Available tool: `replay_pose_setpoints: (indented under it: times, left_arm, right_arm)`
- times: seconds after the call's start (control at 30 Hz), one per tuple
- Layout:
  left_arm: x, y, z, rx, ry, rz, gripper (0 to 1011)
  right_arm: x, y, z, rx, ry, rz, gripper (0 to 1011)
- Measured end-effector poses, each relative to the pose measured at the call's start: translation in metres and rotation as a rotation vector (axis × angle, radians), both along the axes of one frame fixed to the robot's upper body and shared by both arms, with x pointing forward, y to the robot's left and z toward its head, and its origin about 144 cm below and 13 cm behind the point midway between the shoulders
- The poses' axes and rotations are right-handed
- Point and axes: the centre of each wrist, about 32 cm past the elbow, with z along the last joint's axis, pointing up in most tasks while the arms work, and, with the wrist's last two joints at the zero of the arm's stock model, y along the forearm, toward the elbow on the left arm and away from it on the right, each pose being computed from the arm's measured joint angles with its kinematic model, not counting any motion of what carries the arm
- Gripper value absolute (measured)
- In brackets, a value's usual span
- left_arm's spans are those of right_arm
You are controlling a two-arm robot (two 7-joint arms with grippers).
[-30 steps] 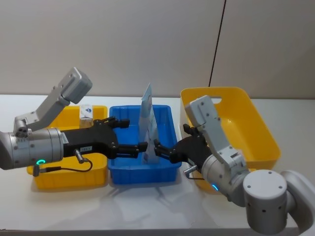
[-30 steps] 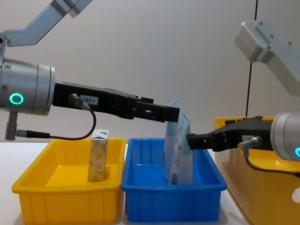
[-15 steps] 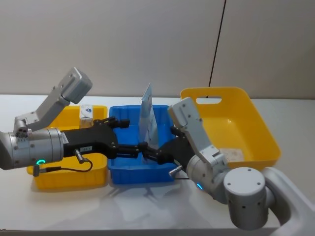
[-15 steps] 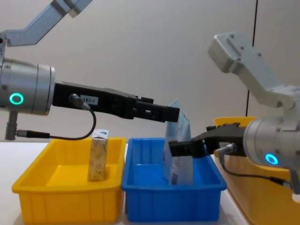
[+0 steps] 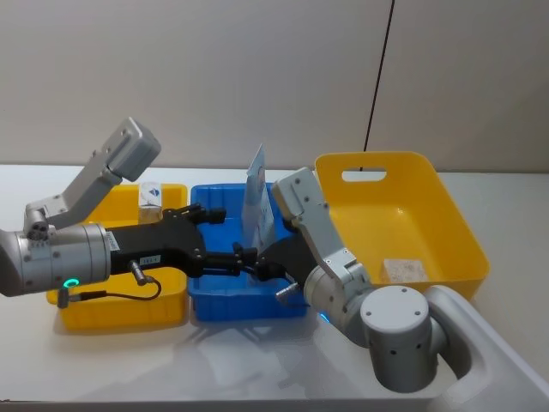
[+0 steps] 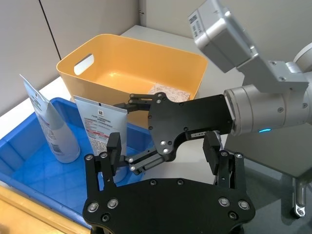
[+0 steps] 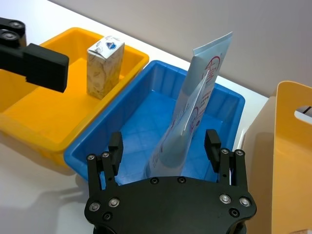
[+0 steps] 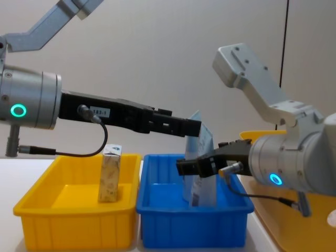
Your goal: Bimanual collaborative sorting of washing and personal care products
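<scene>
My right gripper next needs to pick up the light-blue tube (image 8: 203, 189) by its upper part, to sort the personal care products into the yellow basket.
Two light-blue tubes (image 6: 48, 126) (image 6: 103, 129) stand upright in the blue tray (image 5: 287, 202); in the head view they show as two tubes, partly overlapping (image 5: 256, 199). A beige carton (image 5: 151, 198) stands in the small yellow tray (image 5: 111, 309). My left gripper (image 5: 221, 238) hovers open over the blue tray's left part, level with the tube tops (image 8: 202, 137) in the chest view. My right gripper (image 7: 164, 145) is open low at the tray's front, with a tube (image 7: 195, 102) just ahead between its fingers, untouched. In the chest view it (image 8: 186, 167) sits before the tubes.
A large yellow basket (image 5: 429, 184) with handle slots stands to the right, and a beige mottled item (image 5: 400, 270) lies on its floor. The three containers stand side by side on the white table (image 5: 257, 360). The two grippers are close together over the blue tray.
My right arm has swung left, carrying its gripper from the tubes' right side across the blue tray's front. The left arm, the tubes and the carton have not moved.
</scene>
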Motion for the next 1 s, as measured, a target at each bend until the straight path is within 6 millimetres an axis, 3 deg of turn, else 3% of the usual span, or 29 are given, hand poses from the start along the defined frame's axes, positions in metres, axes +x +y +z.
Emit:
replay_pose_setpoints:
  times: [0.4,0.53,1.0]
  left_arm:
    - [0.0,0.0,0.0,0.0,0.0,0.0,1001]
    - [0.0,0.0,0.0,0.0,0.0,0.0,1001]
    - [0.0,0.0,0.0,0.0,0.0,0.0,1001]
  right_arm:
    - [0.009,0.008,-0.004,0.001,-0.01,-0.044,1003]
    - [0.01,0.01,-0.004,0.002,-0.012,-0.053,957]
    - [0.013,0.013,-0.006,0.002,-0.015,-0.069,556]
